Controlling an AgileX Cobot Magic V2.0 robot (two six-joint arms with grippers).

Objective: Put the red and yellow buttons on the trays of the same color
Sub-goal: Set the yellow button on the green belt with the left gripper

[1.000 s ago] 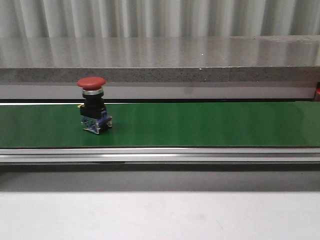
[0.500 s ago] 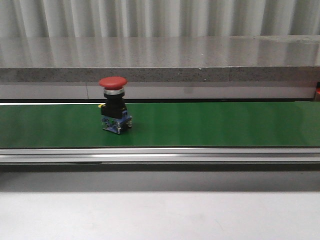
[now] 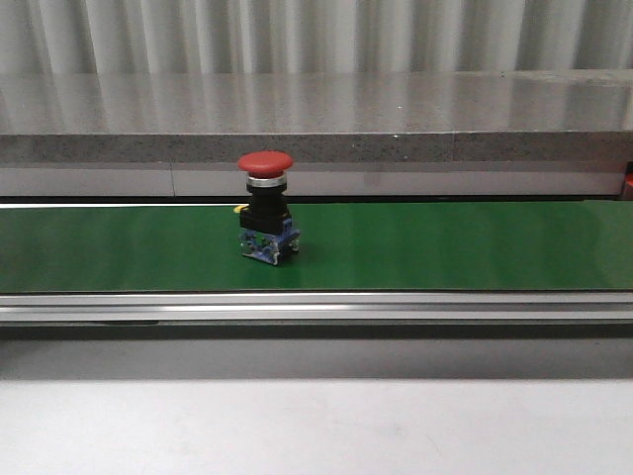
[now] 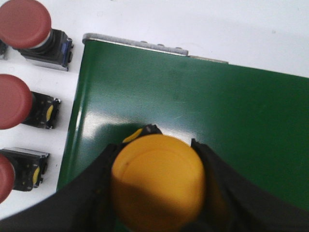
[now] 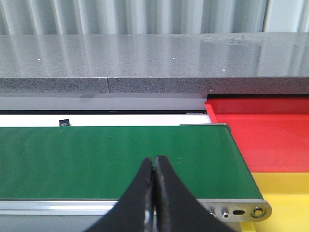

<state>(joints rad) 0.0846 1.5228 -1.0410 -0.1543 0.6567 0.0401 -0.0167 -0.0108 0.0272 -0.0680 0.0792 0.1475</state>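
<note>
The yellow button (image 4: 158, 181) has its black base down on the green belt (image 4: 159, 92) and would stand, so my left gripper opens now.
A red button (image 3: 265, 206) with a black body stands upright on the green conveyor belt (image 3: 445, 247) in the front view, left of centre. My left gripper (image 4: 157, 186) is shut on a yellow button (image 4: 158, 181) and holds it over the belt's end (image 4: 193, 106). Three more red buttons (image 4: 24, 24) stand on the white surface beside the belt. My right gripper (image 5: 154, 164) is shut and empty above the belt's other end (image 5: 96, 159). The red tray (image 5: 260, 135) and the yellow tray (image 5: 285, 198) lie just past that end.
A grey stone ledge (image 3: 316, 119) runs behind the belt. A metal rail (image 3: 316, 307) borders the belt's front. A metal end plate with sockets (image 5: 236, 211) sits at the belt's end near the trays.
The red button has travelled to the right along the belt, from far left towards the centre. No gripper shows in the front view.
</note>
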